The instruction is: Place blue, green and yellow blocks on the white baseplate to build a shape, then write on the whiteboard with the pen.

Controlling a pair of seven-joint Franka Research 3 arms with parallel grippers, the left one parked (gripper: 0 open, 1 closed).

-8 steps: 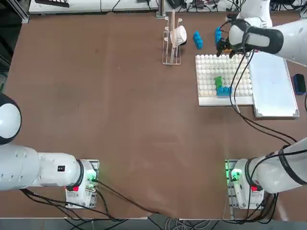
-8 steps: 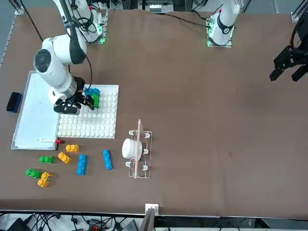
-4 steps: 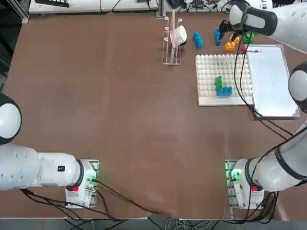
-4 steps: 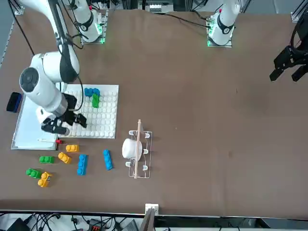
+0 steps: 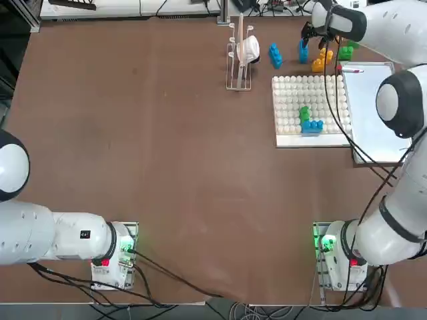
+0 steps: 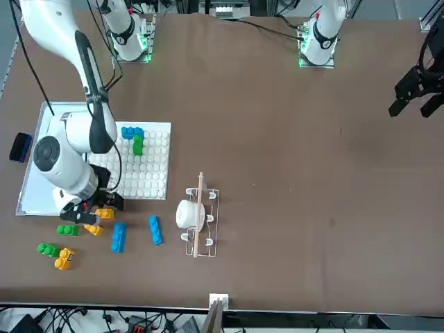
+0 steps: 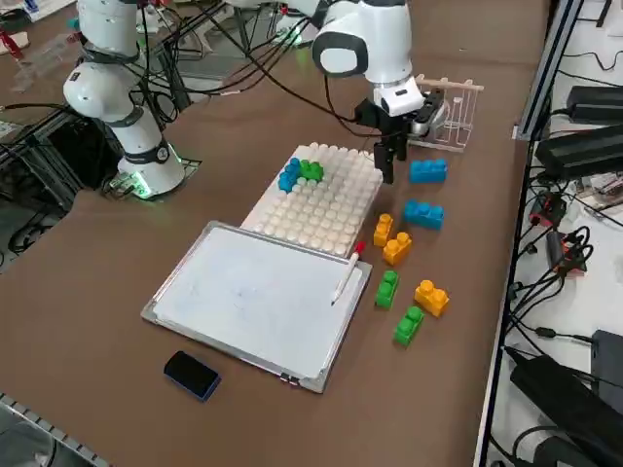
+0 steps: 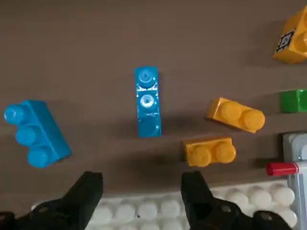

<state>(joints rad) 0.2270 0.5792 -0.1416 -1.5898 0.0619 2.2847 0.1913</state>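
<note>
I need to grab the blue block with my right gripper next, holding it by its long sides mid-length [image 6: 118, 238], because its row of studs is long but narrow across.
My right gripper [image 8: 141, 191] hangs open and empty over the far edge of the white baseplate [image 5: 293, 93], just short of a loose blue block [image 8: 147, 101]. A second blue block [image 8: 36, 133] and two yellow ones [image 8: 236, 115] [image 8: 209, 151] lie on the table near it. More yellow and green blocks [image 7: 408, 325] are scattered beyond the plate's far edge. A green block [image 5: 304, 115] and a blue block [image 5: 311, 125] are stuck on the baseplate. The whiteboard [image 7: 253, 292] lies beside the plate, and the pen [image 7: 348, 272] rests on its far edge.
A wire rack holding a white cup [image 5: 240, 50] stands to the left of the baseplate, close to the blue blocks. A dark rectangular eraser [image 7: 191, 375] sits off the whiteboard's outer side. My own arm arches over the whiteboard.
My right gripper has swung from above the baseplate out to its far edge, over the loose blocks. It has stayed open and empty, and no block has moved.
</note>
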